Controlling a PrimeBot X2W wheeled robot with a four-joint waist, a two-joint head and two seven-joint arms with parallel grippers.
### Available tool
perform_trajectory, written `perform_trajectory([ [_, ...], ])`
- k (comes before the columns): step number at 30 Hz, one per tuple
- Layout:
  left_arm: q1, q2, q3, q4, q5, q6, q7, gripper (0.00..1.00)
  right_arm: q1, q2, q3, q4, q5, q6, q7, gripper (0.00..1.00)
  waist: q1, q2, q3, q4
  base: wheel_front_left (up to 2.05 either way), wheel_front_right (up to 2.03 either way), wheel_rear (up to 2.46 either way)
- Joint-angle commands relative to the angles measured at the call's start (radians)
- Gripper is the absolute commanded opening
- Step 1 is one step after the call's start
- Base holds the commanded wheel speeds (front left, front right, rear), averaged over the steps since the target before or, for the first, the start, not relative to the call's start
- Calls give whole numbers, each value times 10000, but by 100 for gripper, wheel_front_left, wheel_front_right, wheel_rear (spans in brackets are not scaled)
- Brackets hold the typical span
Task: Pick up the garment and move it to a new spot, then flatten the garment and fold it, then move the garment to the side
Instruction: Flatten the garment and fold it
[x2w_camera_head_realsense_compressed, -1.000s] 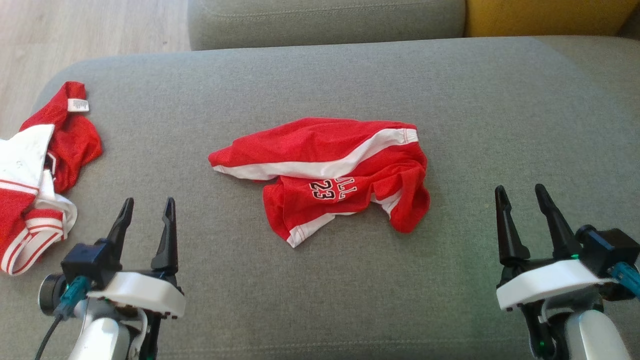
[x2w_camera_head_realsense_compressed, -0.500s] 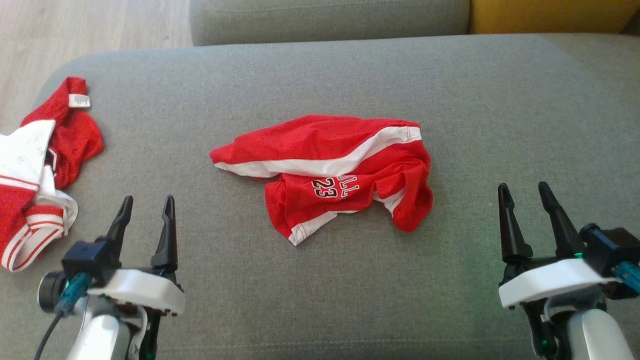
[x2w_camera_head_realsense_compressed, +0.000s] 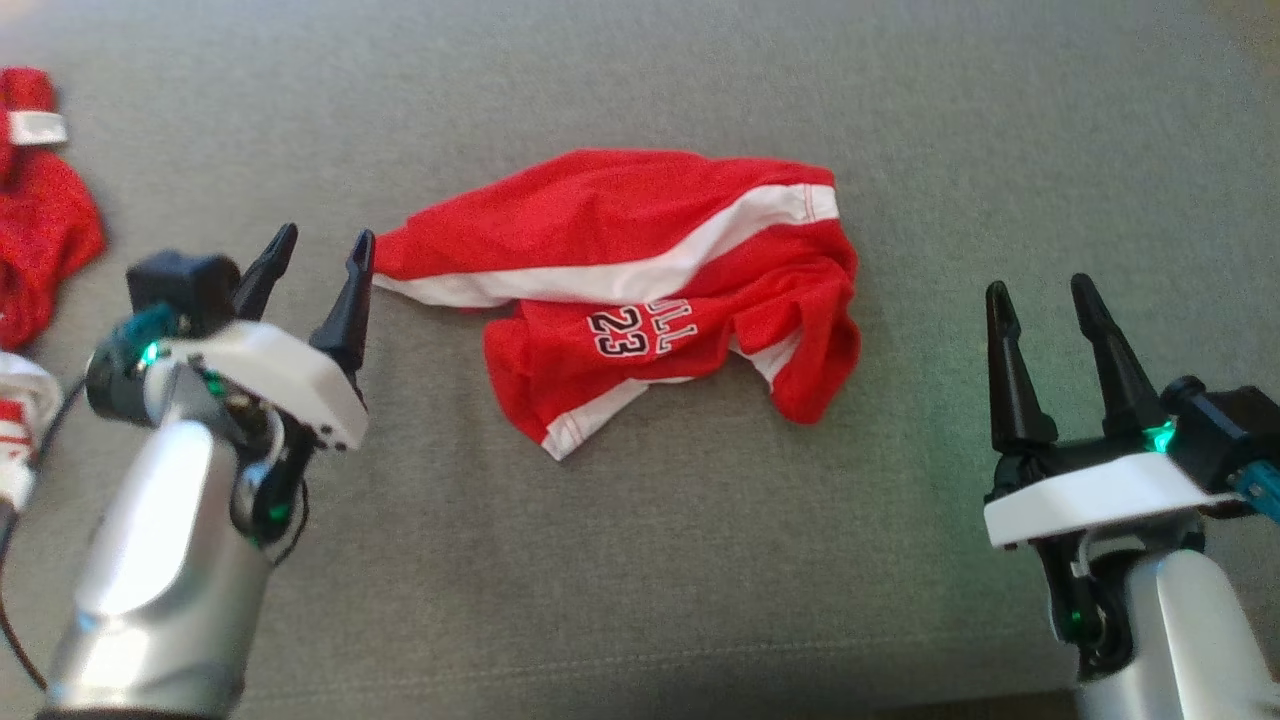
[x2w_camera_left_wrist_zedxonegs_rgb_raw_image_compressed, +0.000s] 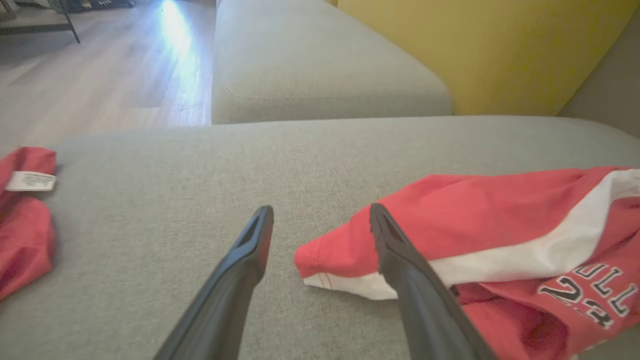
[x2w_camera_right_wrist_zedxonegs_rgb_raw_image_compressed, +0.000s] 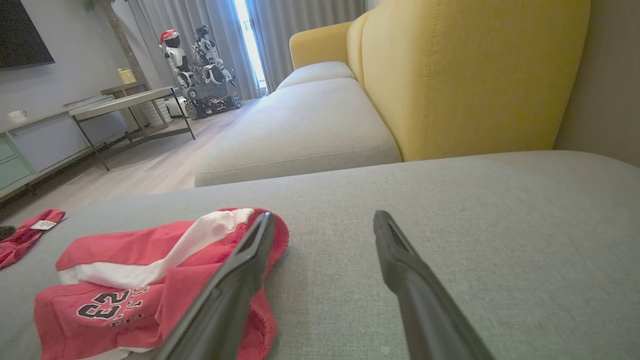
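The garment has its bunched part, the bunched body, spread wide and slack, while the corner sticks out narrow, so the robot's left gripper should next grab the garment by its pointed hem corner.
The garment is a pair of red shorts with white stripes and the number 23, lying crumpled in the middle of the grey sofa cushion. My left gripper stands open at the garment's left tip, its right fingertip beside the cloth's edge. In the left wrist view the garment has its pointed corner in the gap of the left gripper. My right gripper is open with nothing in it, well to the right of the cloth. In the right wrist view the garment lies left of the open right gripper.
Another red and white piece of clothing lies at the cushion's left end. A second grey seat and a yellow backrest stand beyond the cushion. Wooden floor lies past the left edge, with a low table further off.
My left arm has risen and gone forward to the garment's left tip. The head camera has tilted down and closer, so the whole scene has shifted. The right gripper has barely moved.
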Motion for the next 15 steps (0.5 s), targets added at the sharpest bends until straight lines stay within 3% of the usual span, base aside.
perform_trajectory([
  [1,-515,416,374,-147,-46,-29,49,100,-337,-41,259,-305,72,42,-162,100,0,0,337,-292,0,0,0],
  [6,-1221,679,279,1260,-324,-261,666,100,-515,-41,378,-62,227,42,-411,100,0,0,621,-645,0,0,0],
  [14,-1792,867,-36,2367,-921,-464,1005,100,-821,-41,440,207,420,42,-693,100,0,0,986,-884,0,0,0],
  [15,-1845,850,-65,2429,-1068,-476,974,34,-860,-41,455,240,435,42,-728,100,0,0,1007,-904,0,0,0],
])
